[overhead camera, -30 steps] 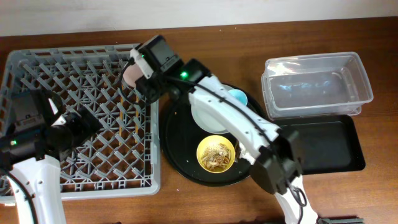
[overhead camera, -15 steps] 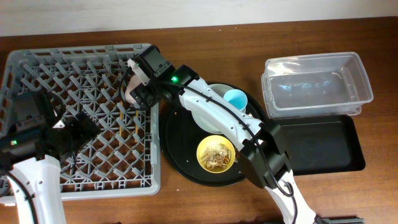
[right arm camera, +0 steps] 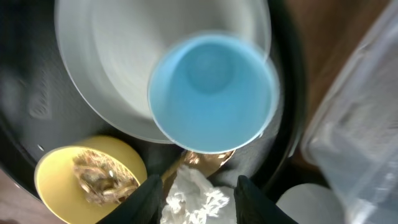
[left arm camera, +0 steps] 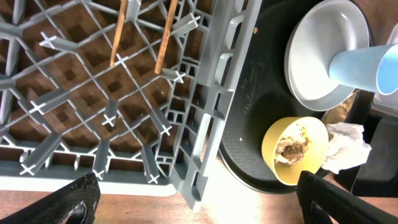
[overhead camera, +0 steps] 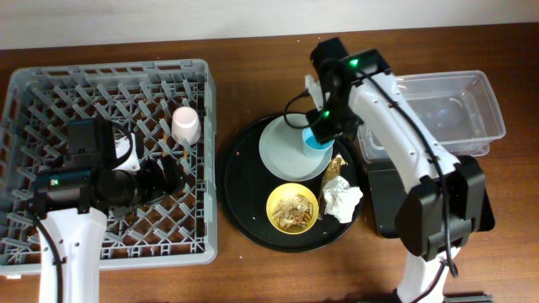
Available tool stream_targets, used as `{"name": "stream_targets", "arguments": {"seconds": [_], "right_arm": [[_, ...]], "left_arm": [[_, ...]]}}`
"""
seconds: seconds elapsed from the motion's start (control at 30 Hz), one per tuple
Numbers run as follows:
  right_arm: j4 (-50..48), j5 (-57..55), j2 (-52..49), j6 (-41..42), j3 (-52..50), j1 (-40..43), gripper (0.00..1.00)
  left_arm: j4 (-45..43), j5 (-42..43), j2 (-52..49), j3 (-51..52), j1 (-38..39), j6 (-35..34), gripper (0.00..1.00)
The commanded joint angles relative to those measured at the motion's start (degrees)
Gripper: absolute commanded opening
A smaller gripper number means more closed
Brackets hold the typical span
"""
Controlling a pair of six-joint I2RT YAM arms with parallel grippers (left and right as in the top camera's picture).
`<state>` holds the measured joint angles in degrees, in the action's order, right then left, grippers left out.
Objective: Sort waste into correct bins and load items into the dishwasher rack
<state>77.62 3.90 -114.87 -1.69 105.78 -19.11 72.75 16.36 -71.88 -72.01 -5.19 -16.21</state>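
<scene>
My left gripper should grab the closed base end of the blue cup point(overhead camera: 316, 143) next, so the cup's rim stays free for loading it upside down into the rack.
The grey dishwasher rack point(overhead camera: 50, 93) fills the left; a pink cup point(overhead camera: 186, 125) stands upside down in it. On the round black serving tray point(overhead camera: 240, 198) lie the pale grey plate point(overhead camera: 282, 151), a blue cup point(overhead camera: 316, 143) on its right edge, a yellow bowl point(overhead camera: 292, 208) with brown food scraps, a white napkin point(overhead camera: 341, 199) and a gold wrapper point(overhead camera: 337, 166). My right gripper point(overhead camera: 321, 128) hangs open and empty just above the blue cup point(right arm camera: 213, 99); its fingers point(right arm camera: 202, 202) frame the napkin point(right arm camera: 193, 196). My left gripper point(overhead camera: 173, 174) is open and empty over the rack's right side point(left arm camera: 205, 112).
A clear plastic tub point(overhead camera: 429, 114) sits at the right with a shallow black tray point(overhead camera: 438, 202) in front of it. Two brown sticks point(left arm camera: 165, 37) lie in the rack's lattice. The rack's right wall stands close to the serving tray.
My right gripper has let go of the pink cup in the rack and swung right to above the blue cup. My left arm has shifted right over the rack.
</scene>
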Motion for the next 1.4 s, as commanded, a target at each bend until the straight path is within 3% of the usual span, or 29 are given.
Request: {"name": "stream_targets", "arguments": {"seconds": [0.0,0.13,0.17,0.2,0.23,0.27,0.37,0.4,0.43,0.5,0.57,0.6,0.73,0.93,1.07,1.1,1.13,1.2,1.3,1.33,1.37], "right_arm": [[-9.2,0.3,0.2,-3.3,-6.6,-2.8,0.38],[-17.6,0.3,0.2,-3.9,-13.1,-3.9,0.38],[-18.1,0.3,0.2,-3.9,-14.1,-3.9,0.31],[-18.5,0.3,0.2,-3.9,-14.4,-3.9,0.15],[-18.5,0.3,0.2,-3.9,-13.9,-3.9,0.11],[-15.9,0.4,0.2,-3.9,-10.9,-3.8,0.07],[-0.3,4.3,0.4,-3.9,11.5,-3.7,0.04],[4.9,6.5,0.4,-3.9,18.4,-3.5,0.04],[11.2,10.3,0.4,-3.9,25.9,-3.0,0.04],[19.7,27.8,0.6,-13.7,34.3,-0.1,0.04],[19.7,49.5,3.0,-19.8,34.4,3.7,0.04],[19.7,55.2,3.3,-20.6,34.4,4.1,0.04],[19.7,65.7,3.4,-20.6,34.4,-1.3,0.04],[18.8,70.5,3.4,-21.9,34.4,-6.5,0.04],[18.6,70.4,3.4,-22.1,34.4,-6.5,0.04],[18.6,70.4,3.4,-22.1,34.4,-6.5,0.04],[18.6,70.4,3.4,-22.1,34.4,-6.5,0.04],[18.6,70.4,3.4,-22.1,34.4,-6.5,0.04],[18.4,70.4,3.4,-22.1,34.4,-6.5,0.06],[18.4,70.4,3.4,-22.1,34.4,-6.5,0.09],[18.4,70.2,3.4,-22.1,34.4,-6.5,0.18]], "left_arm": [[-0.3,0.4,0.5,0.0,0.2,0.9,0.99],[-0.3,0.3,0.5,0.0,0.2,0.9,0.99],[-0.3,0.4,0.5,0.0,0.2,0.9,0.99],[-0.7,0.4,0.5,0.0,0.2,0.9,0.99],[-0.9,0.4,0.5,0.0,0.2,0.9,0.99],[-0.9,0.4,0.5,0.0,0.2,0.9,0.99],[-2.6,0.7,0.5,0.0,0.2,0.9,0.99],[-2.7,3.4,0.5,0.0,0.2,0.9,0.98],[-3.8,12.5,0.5,0.0,0.2,4.9,0.99],[-8.1,41.2,0.5,0.0,0.2,21.7,0.99],[-12.7,57.0,0.5,0.0,0.2,28.3,0.99],[-15.9,60.9,0.5,0.0,0.2,29.2,0.99],[-24.8,64.9,0.5,0.0,0.2,29.2,0.99],[-25.6,65.0,0.5,0.0,0.2,29.6,0.99],[-26.2,69.8,0.5,0.0,0.2,29.6,0.99],[-26.3,69.9,0.5,0.0,0.2,29.6,0.95],[-26.5,69.9,0.5,0.0,0.2,29.6,0.82],[-27.0,70.9,0.5,0.0,0.2,29.6,0.66],[-27.1,71.4,0.5,0.0,0.2,29.6,0.54],[-27.2,71.3,0.5,0.0,0.2,29.6,0.50],[-27.4,70.8,0.5,0.0,0.2,29.6,0.45]]}}
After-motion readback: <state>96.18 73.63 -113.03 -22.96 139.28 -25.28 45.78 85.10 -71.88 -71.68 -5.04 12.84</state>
